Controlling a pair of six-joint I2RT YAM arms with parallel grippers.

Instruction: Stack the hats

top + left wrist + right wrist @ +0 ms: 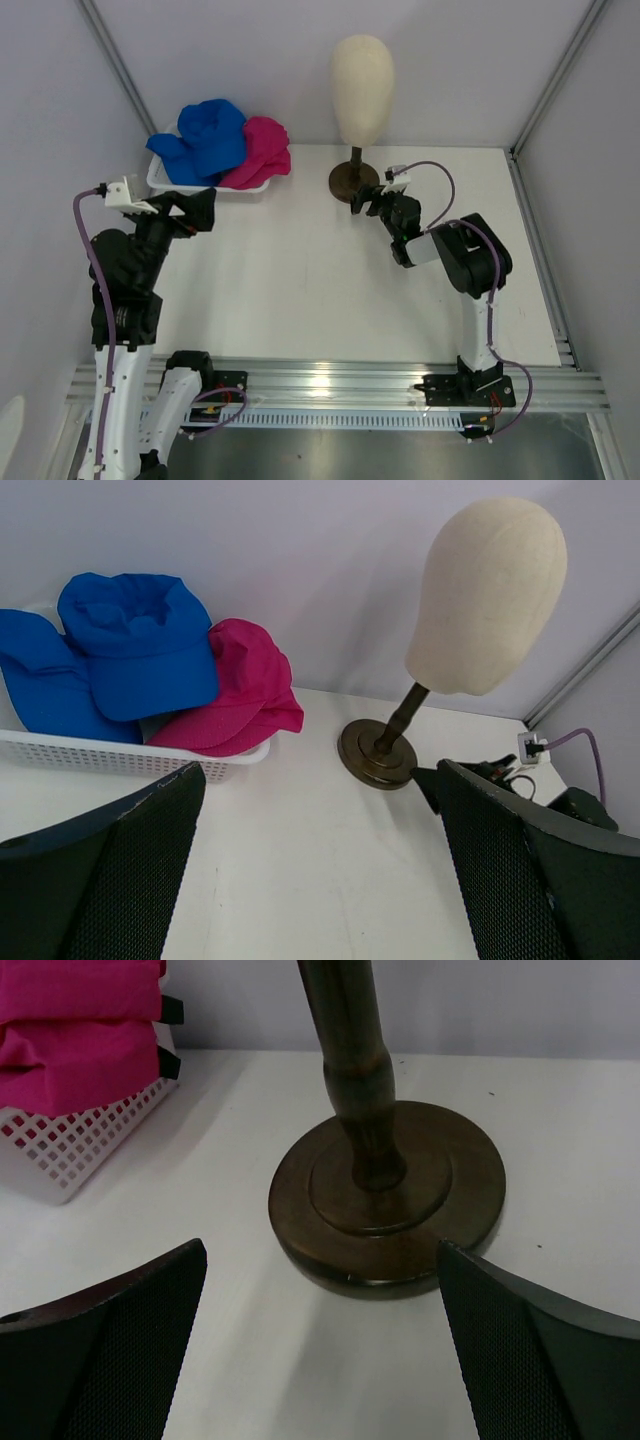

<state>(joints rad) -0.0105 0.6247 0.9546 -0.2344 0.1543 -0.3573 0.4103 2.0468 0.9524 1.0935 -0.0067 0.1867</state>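
I should next use my right gripper to grab the mannequin by its dark post between head and base, so I can move it upright. Its head then stays free for stacking hats.
Royal blue hats (pixel 205 140) and a magenta pink hat (pixel 262 155) lie piled in a white mesh basket (pixel 160 182) at the back left. In the left wrist view a blue hat (pixel 135 645) rests on another blue one (pixel 40 685), with the pink hat (pixel 240 695) to their right. My left gripper (pixel 200 212) is open and empty, just in front of the basket and high over the table (pixel 320 880). My right gripper (pixel 368 203) is open and empty, its jaws facing the mannequin's dark base (pixel 390 1195) from close by (pixel 320 1350). The pink hat (pixel 80 1040) shows at its left.
A cream mannequin head (pixel 362 75) stands on a dark round base (pixel 353 182) at the back centre, also in the left wrist view (pixel 490 595). The basket's rim (pixel 100 755) and wall (pixel 80 1140) lie left of it. White walls enclose the table.
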